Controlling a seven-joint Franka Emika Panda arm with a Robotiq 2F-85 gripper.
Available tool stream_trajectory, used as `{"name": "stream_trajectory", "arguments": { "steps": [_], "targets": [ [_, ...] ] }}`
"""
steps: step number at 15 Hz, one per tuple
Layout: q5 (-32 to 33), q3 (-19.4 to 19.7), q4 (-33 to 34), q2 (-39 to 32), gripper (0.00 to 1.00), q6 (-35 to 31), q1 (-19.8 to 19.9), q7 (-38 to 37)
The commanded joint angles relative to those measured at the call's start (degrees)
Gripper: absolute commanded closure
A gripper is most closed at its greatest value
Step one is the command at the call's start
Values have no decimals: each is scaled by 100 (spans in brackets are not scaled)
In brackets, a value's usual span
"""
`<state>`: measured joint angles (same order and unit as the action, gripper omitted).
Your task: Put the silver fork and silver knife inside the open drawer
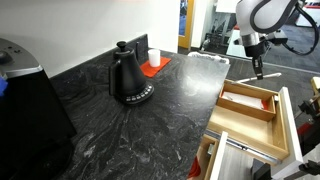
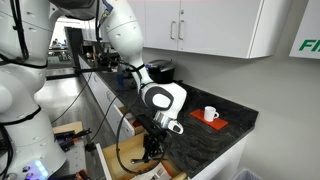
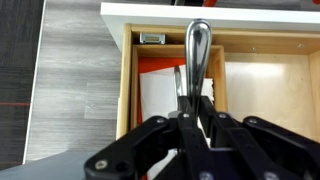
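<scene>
My gripper should open now. The utensil is hanging over the white sheet's section of the drawer, next to the divider, so it would land on the sheet.
My gripper (image 3: 190, 112) is shut on a slender shiny silver utensil (image 3: 198, 50). Its rounded handle sticks out ahead of the jaws. Its head is hidden between the fingers, so I cannot tell fork from knife. A thin shiny silver strip lies beside it. The gripper hangs directly over the open drawer (image 3: 125, 85), a light-wood box with a lengthwise divider (image 3: 218, 75) and a white sheet with a reddish-orange patch in its left compartment. In both exterior views the gripper (image 1: 258, 68) (image 2: 150, 150) hovers above the drawer (image 1: 246, 106). Another loose utensil is in view, lying on the white sheet in the drawer.
On the dark stone counter stand a black kettle (image 1: 128, 78), a white cup on a red mat (image 1: 153, 62) (image 2: 210, 115) and a black coffee maker (image 1: 205, 62). A paler wooden drawer with a metal rail (image 1: 243, 150) sticks out nearer the camera. Grey floor lies beside the cabinet (image 3: 75, 80).
</scene>
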<state>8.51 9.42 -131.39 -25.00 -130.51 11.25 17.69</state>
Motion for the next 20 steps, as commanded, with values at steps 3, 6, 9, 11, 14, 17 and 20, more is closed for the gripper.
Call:
{"name": "stream_trajectory", "arguments": {
  "steps": [3,6,9,11,14,17,20],
  "targets": [
    [201,56,112,-56,55,-55,118,24],
    [210,100,46,-6,36,-76,155,11],
    [202,137,101,-28,16,-39,164,-76],
    [143,81,69,1,28,16,148,-43],
    [144,93,90,1,9,16,151,-57],
    [144,93,94,1,9,16,151,-61],
    [144,94,94,1,9,16,151,-61]
  ]
}}
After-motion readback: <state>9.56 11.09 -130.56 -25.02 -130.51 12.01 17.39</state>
